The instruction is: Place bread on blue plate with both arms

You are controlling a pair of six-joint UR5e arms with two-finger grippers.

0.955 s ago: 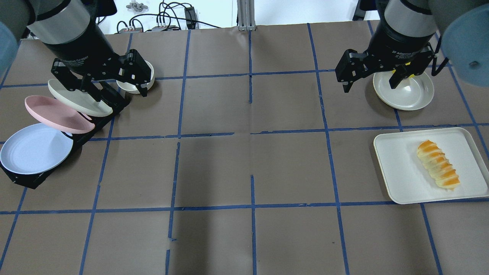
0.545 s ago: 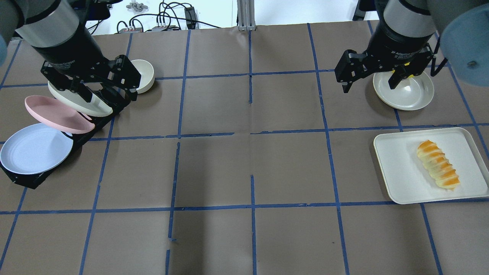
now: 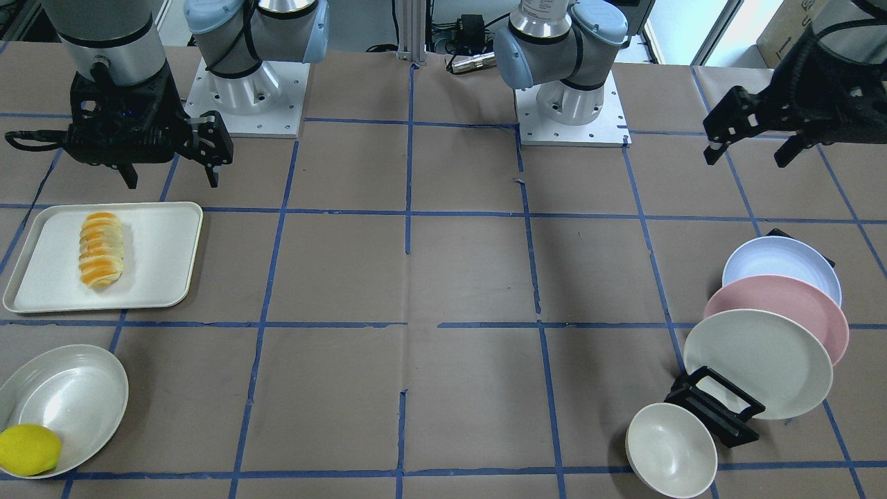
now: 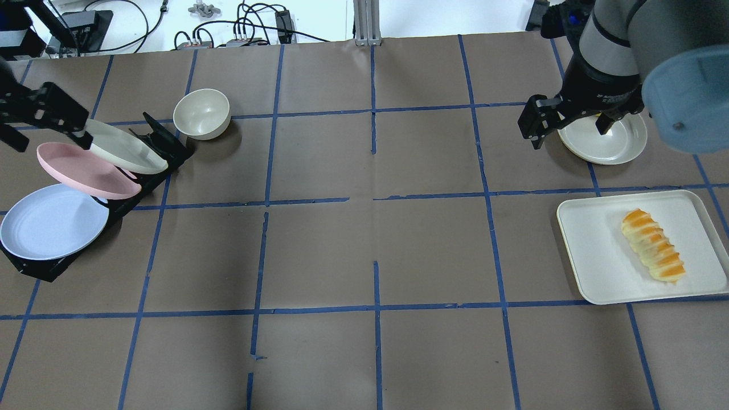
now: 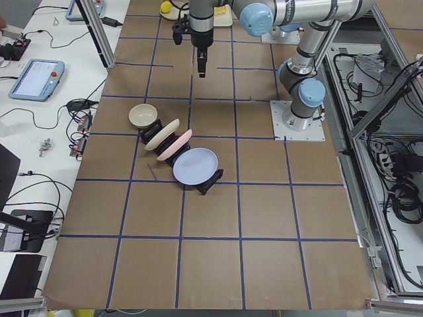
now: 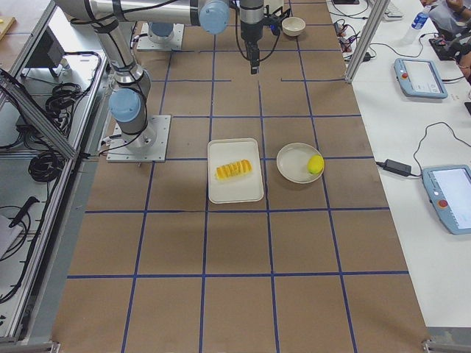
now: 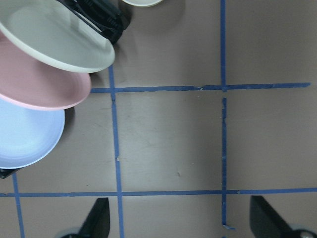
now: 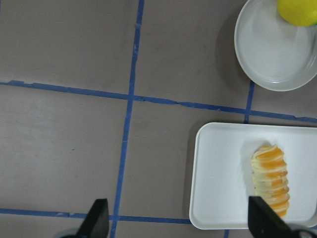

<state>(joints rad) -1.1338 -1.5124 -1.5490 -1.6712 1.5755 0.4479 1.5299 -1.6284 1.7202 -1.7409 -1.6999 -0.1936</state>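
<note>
My right gripper needs to get the bread onto the blue plate [image 3: 782, 259], so it should next grab the bread's ridged middle [image 3: 101, 249].
The bread [image 4: 653, 245] lies on a white tray [image 4: 592, 250] at the right; it also shows in the front view [image 3: 101, 249] and the right wrist view [image 8: 270, 178]. The blue plate [image 4: 51, 222] leans in the nearest slot of a black rack [image 4: 165, 142] at the left, and shows in the front view [image 3: 779, 260] and the left wrist view [image 7: 25, 136]. My left gripper [image 4: 51, 145] is open and empty, high above the rack's far-left side. My right gripper [image 4: 569, 138] is open and empty, high beyond the tray.
A pink plate [image 4: 80, 171] and a cream plate [image 4: 125, 151] lean in the same rack. A cream bowl [image 4: 202, 114] stands behind the rack. A round cream plate [image 3: 76, 395] with a yellow lemon [image 3: 28, 449] sits beyond the tray.
My left gripper has swung away from the bowl toward the table's left edge. My right gripper has shifted a little to the right. Both stay open.
</note>
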